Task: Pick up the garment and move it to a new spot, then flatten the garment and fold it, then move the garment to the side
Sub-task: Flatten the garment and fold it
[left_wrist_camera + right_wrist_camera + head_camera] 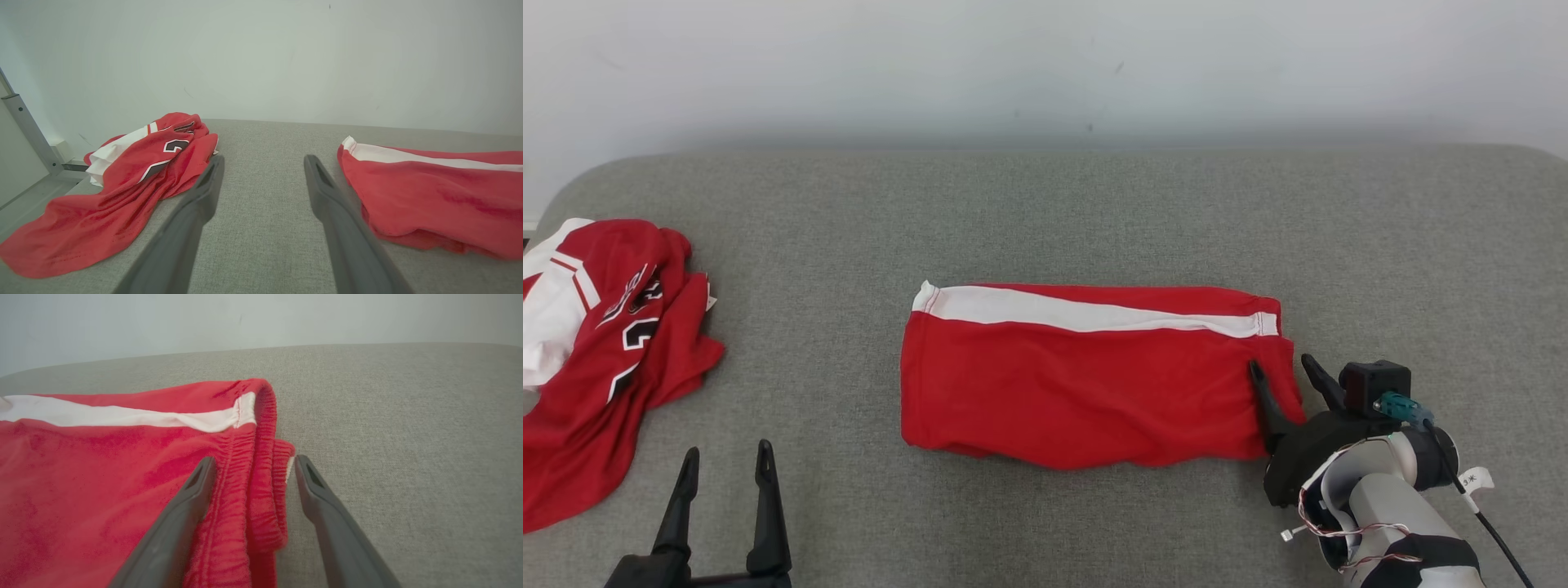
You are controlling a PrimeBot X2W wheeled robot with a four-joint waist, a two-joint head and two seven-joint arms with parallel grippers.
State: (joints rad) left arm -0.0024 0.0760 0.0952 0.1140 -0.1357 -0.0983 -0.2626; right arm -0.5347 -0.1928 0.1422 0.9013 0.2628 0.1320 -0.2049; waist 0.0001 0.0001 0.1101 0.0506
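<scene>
My right gripper grabs the red shorts (pixel 1081 392) by their gathered elastic waistband (pixel 1282 382) next, to fold them into a compact bundle.
The garment (pixel 1086 376) is a pair of red shorts with a white side stripe, lying folded in the middle of the grey cushion. Its elastic waistband (pixel 261 473) faces right. My right gripper (pixel 1280 369) stands open at that waistband, one finger over the red cloth and the other just off its right edge, so the waistband lies between the fingers. My left gripper (pixel 727 461) is open near the front left, over bare cushion, between the shorts (pixel 433 192) and a red jersey, with nothing between its fingers (pixel 212 179).
A crumpled red and white jersey (pixel 596 343) with dark numbers lies at the cushion's left end, also in the left wrist view (pixel 135 179). A pale wall runs behind the cushion (pixel 1421 245). Bare cushion spreads to the right and behind the shorts.
</scene>
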